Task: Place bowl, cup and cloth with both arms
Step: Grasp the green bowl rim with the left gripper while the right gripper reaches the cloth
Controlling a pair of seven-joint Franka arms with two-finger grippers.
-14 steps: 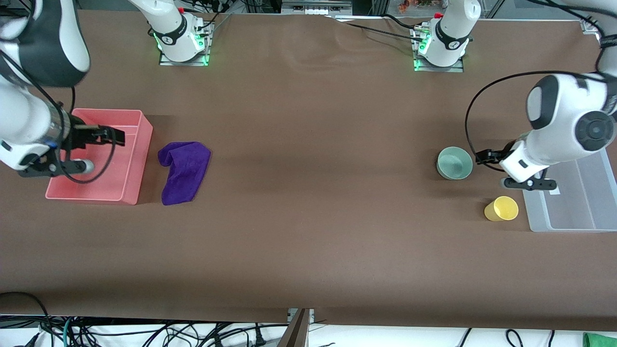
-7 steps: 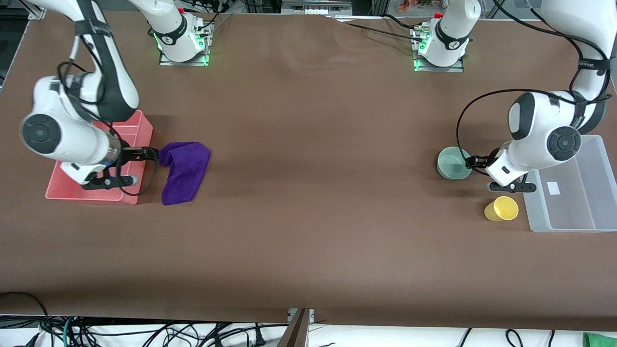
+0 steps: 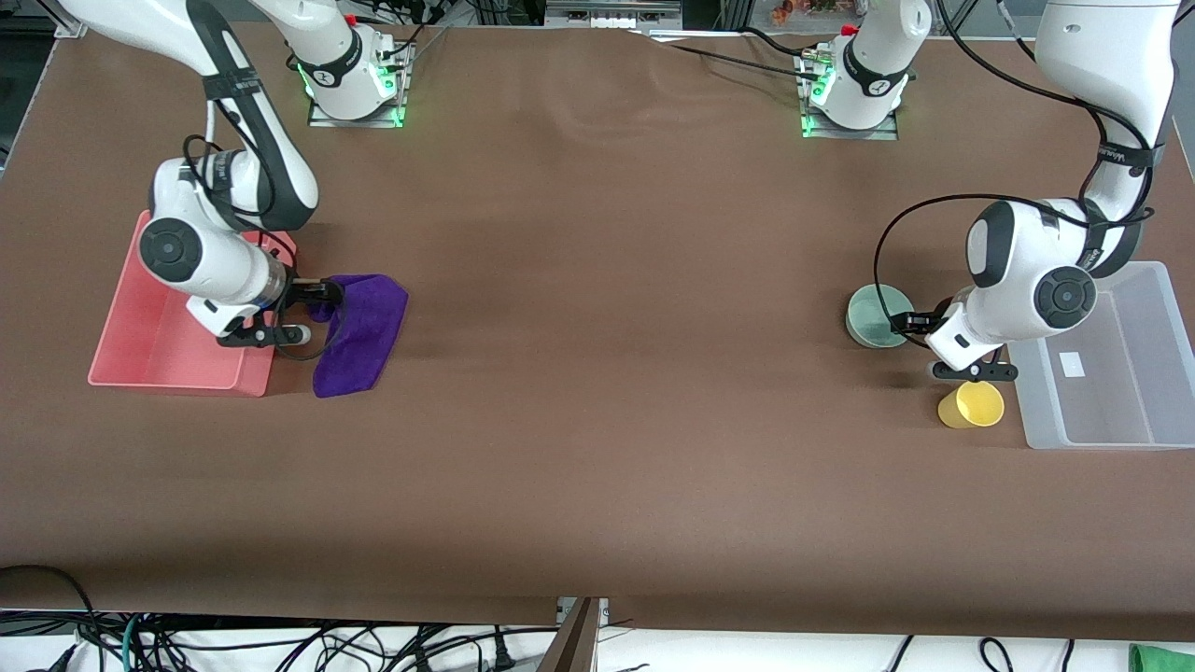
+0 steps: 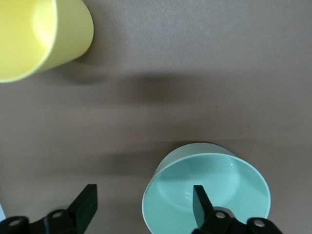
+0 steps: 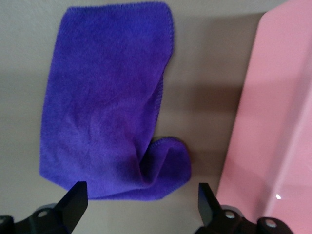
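My right gripper takes hold of the purple cloth by its folded end next, to place it in the pink bin (image 3: pixel 159 345).
The pale mint-green bowl (image 3: pixel 876 317) stands upright toward the left arm's end of the table. The yellow cup (image 3: pixel 971 404) stands upright, nearer the front camera than the bowl. My left gripper (image 3: pixel 907 323) is open at the bowl's edge. In the left wrist view the gripper (image 4: pixel 145 204) has one finger over the inside of the bowl (image 4: pixel 209 190) and the other outside it, and the cup (image 4: pixel 39 34) also shows. The purple cloth (image 3: pixel 359 336) lies beside the pink bin (image 3: pixel 159 345). My right gripper (image 3: pixel 317 297) is open over the cloth's folded end (image 5: pixel 107 107), with its fingers (image 5: pixel 75 197) apart.
A clear plastic bin (image 3: pixel 1111 373) stands beside the cup and bowl at the left arm's end. The pink bin's wall (image 5: pixel 273 122) is close beside the right gripper. Brown table surface lies between the two groups.
The right gripper moved from over the pink bin to the cloth's folded end. The left gripper moved from beside the clear bin to the bowl's rim. Both arms came lower.
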